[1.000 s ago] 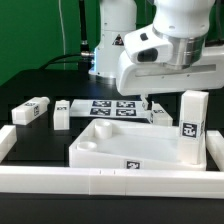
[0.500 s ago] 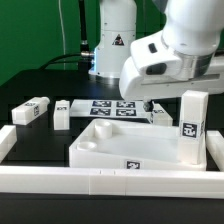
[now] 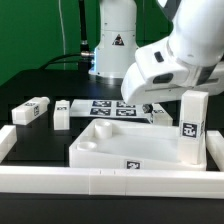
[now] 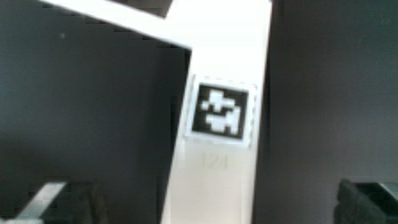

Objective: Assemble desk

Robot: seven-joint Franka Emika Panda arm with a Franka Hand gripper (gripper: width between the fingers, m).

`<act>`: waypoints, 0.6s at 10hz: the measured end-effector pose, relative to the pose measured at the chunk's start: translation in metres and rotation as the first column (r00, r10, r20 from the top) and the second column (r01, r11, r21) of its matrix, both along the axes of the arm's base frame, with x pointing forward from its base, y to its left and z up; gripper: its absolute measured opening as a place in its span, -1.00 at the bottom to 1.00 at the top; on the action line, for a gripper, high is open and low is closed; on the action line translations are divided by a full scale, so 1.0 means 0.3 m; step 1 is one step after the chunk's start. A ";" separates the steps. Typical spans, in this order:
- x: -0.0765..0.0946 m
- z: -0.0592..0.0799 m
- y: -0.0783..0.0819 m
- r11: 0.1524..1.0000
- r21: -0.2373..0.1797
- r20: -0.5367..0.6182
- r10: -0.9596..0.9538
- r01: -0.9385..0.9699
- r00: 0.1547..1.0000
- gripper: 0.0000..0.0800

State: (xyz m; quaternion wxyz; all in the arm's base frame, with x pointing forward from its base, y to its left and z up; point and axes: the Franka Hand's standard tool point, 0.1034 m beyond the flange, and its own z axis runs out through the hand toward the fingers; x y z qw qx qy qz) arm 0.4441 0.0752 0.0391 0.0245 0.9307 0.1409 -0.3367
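Note:
The leg has its plain end [image 4: 210,188] beside the tag. My gripper will grab the leg there next, to assemble it onto the desk tabletop.
The desk tabletop [image 3: 118,146], a white tray with a raised rim, lies in the middle of the table. Two white legs [image 3: 32,111] [image 3: 62,116] lie to its left in the exterior view. A third leg [image 3: 191,126] stands upright at its right corner. A fourth leg [image 3: 161,116] lies behind the tray, under my gripper [image 3: 150,104]. In the wrist view that tagged leg [image 4: 221,112] runs between my fingertips [image 4: 43,200], with wide dark gaps on both sides. My gripper [image 4: 208,205] is open and touches nothing.
The marker board [image 3: 104,107] lies flat behind the tray. A long white border rail [image 3: 110,181] runs along the front, with ends at the left [image 3: 6,140] and right [image 3: 215,150]. The robot's base [image 3: 112,45] stands at the back.
My hand has swung toward the exterior view's right and tilted over the lying leg. The jaws have stayed open. No part has moved.

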 end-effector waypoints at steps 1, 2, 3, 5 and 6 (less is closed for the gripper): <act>0.001 -0.012 0.009 1.000 -0.010 -0.048 0.006 -0.006 0.999 0.62; -0.017 -0.017 0.012 1.000 -0.026 -0.124 0.008 -0.011 0.992 0.62; -0.025 -0.022 0.010 0.999 -0.039 -0.189 0.005 -0.012 0.982 0.62; -0.044 -0.032 0.014 0.998 -0.059 -0.296 0.003 -0.021 0.955 0.62; -0.053 -0.033 0.013 0.997 -0.069 -0.354 0.000 -0.026 0.935 0.62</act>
